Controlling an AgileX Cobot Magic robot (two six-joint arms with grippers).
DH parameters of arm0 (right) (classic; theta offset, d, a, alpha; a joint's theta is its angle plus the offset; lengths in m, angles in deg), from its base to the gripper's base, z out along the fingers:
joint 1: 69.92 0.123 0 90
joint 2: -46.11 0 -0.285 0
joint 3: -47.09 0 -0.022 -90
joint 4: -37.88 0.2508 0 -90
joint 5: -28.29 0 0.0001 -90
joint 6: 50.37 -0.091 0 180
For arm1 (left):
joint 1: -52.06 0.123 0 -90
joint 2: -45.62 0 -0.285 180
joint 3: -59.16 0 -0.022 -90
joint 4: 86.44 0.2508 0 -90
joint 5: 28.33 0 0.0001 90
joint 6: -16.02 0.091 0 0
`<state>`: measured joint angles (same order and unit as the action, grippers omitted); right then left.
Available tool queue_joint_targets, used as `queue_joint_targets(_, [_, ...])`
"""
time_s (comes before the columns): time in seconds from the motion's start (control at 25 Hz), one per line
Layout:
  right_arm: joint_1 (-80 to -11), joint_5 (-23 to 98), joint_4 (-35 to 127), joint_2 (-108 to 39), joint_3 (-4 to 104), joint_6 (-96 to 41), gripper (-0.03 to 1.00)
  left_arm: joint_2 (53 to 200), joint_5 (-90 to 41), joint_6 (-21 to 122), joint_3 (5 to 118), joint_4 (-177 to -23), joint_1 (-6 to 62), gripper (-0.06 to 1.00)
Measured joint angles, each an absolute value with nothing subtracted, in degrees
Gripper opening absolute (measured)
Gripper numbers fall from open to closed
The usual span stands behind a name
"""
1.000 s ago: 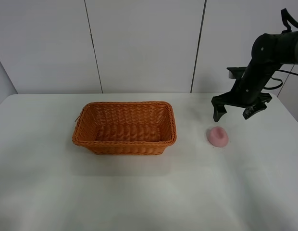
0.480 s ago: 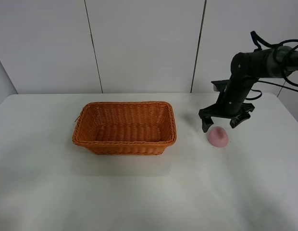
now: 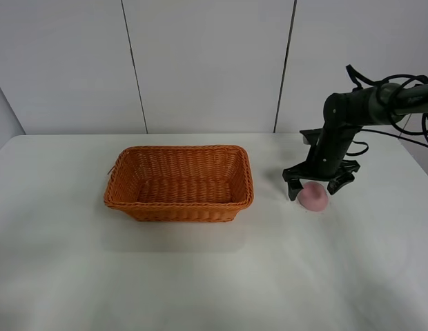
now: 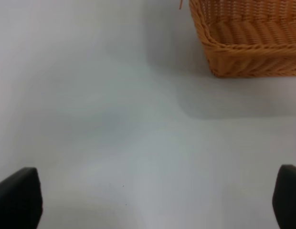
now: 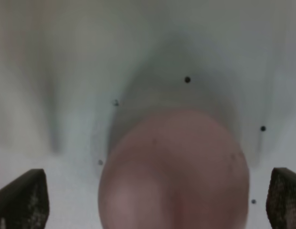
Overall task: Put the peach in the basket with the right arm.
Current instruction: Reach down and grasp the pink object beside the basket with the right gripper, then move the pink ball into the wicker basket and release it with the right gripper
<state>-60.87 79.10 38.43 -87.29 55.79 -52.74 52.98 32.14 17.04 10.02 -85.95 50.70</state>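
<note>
My right gripper closes next, which would catch the peach, since both fingers reach past the upper curve of the peach (image 3: 313, 198) (image 5: 174, 169) toward the table, one along each side.
The pink peach (image 3: 313, 198) lies on the white table to the right of the orange-brown wicker basket (image 3: 179, 182). My right gripper (image 3: 315, 187) hangs open directly over the peach, its black fingers (image 3: 293, 187) straddling it on both sides. In the right wrist view the peach (image 5: 174, 169) fills the lower middle, blurred and close, with the fingertips (image 5: 23, 199) at the two bottom corners. The left wrist view shows my left gripper (image 4: 148, 202) open over bare table, a corner of the basket (image 4: 248, 45) beyond it. The left arm is out of the exterior view.
The white table (image 3: 200, 276) stretches around the basket and meets a white panelled wall (image 3: 200, 62) at the back. Loose black cables (image 3: 400, 79) trail from the right arm near the table's right edge.
The right arm has swung left and down from behind the peach, so its open gripper now straddles the fruit. Peach and basket have not moved.
</note>
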Motion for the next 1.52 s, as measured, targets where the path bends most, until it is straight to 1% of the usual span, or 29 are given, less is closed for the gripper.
queue_joint_targets(0.2, [-60.87, 79.10, 38.43, -87.73, 55.79, -52.74, 0.69, 52.98, 32.14, 17.04, 10.02, -85.95, 50.70, 0.99])
queue_joint_targets(0.28, [-60.87, 79.16, 38.43, -87.73, 55.79, -52.79, 0.62, 52.98, 32.14, 17.04, 10.02, -85.95, 50.70, 0.99])
queue_joint_targets(0.32, [-60.87, 79.16, 38.43, -87.73, 55.79, -52.90, 0.55, 52.98, 32.14, 17.04, 10.02, -85.95, 50.70, 0.99])
queue_joint_targets(0.4, [-60.87, 79.19, 37.88, -87.73, 55.79, -52.95, 0.37, 52.98, 32.14, 17.04, 10.02, -85.95, 50.70, 0.99])
queue_joint_targets(0.48, [-60.87, 79.19, 37.88, -87.73, 55.79, -52.95, 0.14, 52.98, 32.14, 17.04, 10.02, -85.95, 50.70, 0.99])
queue_joint_targets(0.52, [-60.87, 79.32, 37.88, -87.65, 55.88, -53.03, 0.06, 52.98, 32.14, 17.04, 10.02, -85.95, 50.70, 0.99])
queue_joint_targets(0.6, [-60.87, 79.34, 37.45, -87.23, 56.07, -53.15, 0.00, 52.98, 32.14, 17.04, 10.02, -85.95, 50.70, 0.99])
queue_joint_targets(0.8, [-60.87, 81.78, 37.11, -85.09, 58.35, -53.15, 0.00, 52.98, 32.14, 17.04, 10.02, -85.95, 50.70, 0.99])
queue_joint_targets(0.92, [-60.87, 85.74, 37.05, -82.52, 63.49, -53.15, 0.00, 52.98, 32.14, 17.04, 10.02, -85.95, 50.70, 0.99])
queue_joint_targets(1.04, [-60.87, 91.45, 36.74, -80.24, 71.00, -53.15, 0.00, 52.98, 32.14, 17.04, 10.02, -85.95, 50.70, 0.99])
queue_joint_targets(1.2, [-60.87, 96.79, 35.93, -79.67, 78.20, -53.15, 0.00, 52.98, 32.14, 17.04, 10.02, -85.95, 50.70, 0.99])
queue_joint_targets(1.36, [-60.67, 97.84, 35.85, -79.67, 80.69, -53.15, 0.00, 52.98, 32.14, 17.04, 10.02, -85.95, 50.70, 0.99])
queue_joint_targets(1.52, [-57.55, 98.22, 35.44, -79.67, 82.06, -53.15, 0.00, 52.98, 32.14, 17.04, 10.02, -85.95, 50.70, 0.99])
